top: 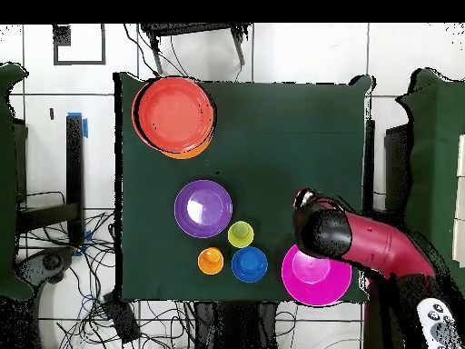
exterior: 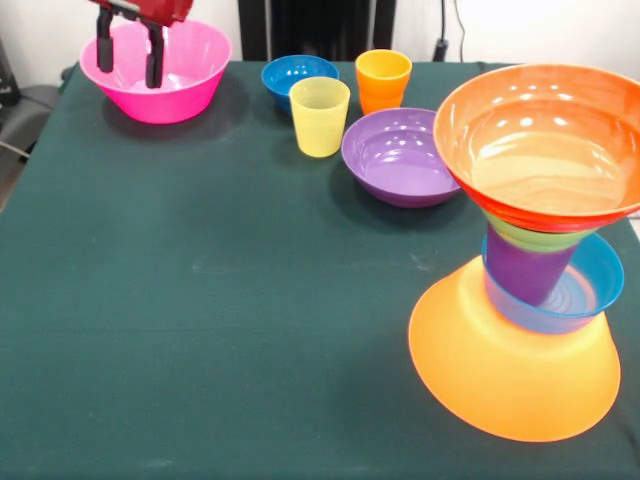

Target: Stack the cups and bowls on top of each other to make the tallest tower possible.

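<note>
My gripper picks up the pink bowl (exterior: 190, 75) by its rim (exterior: 84, 53) next, where the bowl's side is thin, since the pink bowl spreads far wider than my open fingers.
The tower stands at the right in the front view: an upturned yellow-orange bowl (exterior: 515, 385) carries a light blue bowl (exterior: 595, 285), the purple cup (exterior: 530, 268), a green bowl (exterior: 535, 237) and an orange-red bowl (exterior: 540, 140) on top. From overhead only the top of the tower (top: 174, 114) and an edge of its bottom bowl show. The pink bowl (exterior: 190, 75) (top: 318, 277), dark blue bowl (exterior: 298, 75), yellow cup (exterior: 320, 117), orange cup (exterior: 383, 80) and purple bowl (exterior: 400, 155) stand loose. My gripper (exterior: 130, 55) hangs open and empty over the pink bowl.
The dark green table (exterior: 200, 300) ends close beyond the pink bowl and close to the tower's right side. My red arm (top: 381, 250) reaches in over the table's corner. Cables and chairs lie around the table.
</note>
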Robot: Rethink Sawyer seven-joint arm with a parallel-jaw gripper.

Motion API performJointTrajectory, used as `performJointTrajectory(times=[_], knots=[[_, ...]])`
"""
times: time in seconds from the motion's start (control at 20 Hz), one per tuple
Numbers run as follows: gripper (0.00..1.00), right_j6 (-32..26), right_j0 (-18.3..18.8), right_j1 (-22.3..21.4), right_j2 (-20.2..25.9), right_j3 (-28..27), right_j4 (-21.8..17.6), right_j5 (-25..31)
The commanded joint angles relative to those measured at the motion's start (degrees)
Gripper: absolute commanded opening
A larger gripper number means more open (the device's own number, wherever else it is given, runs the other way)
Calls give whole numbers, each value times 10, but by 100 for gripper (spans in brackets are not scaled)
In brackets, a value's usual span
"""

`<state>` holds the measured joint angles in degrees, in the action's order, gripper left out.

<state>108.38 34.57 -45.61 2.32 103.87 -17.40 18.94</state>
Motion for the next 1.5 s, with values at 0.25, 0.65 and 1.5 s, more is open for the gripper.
performJointTrajectory(times=[0.25, 0.65, 1.5], knots=[[100, 161, 4, 63, -17, 93, 81, -4], [100, 180, 37, 77, 0, 146, 118, -59], [100, 191, 29, 164, -26, 122, 115, -166]])
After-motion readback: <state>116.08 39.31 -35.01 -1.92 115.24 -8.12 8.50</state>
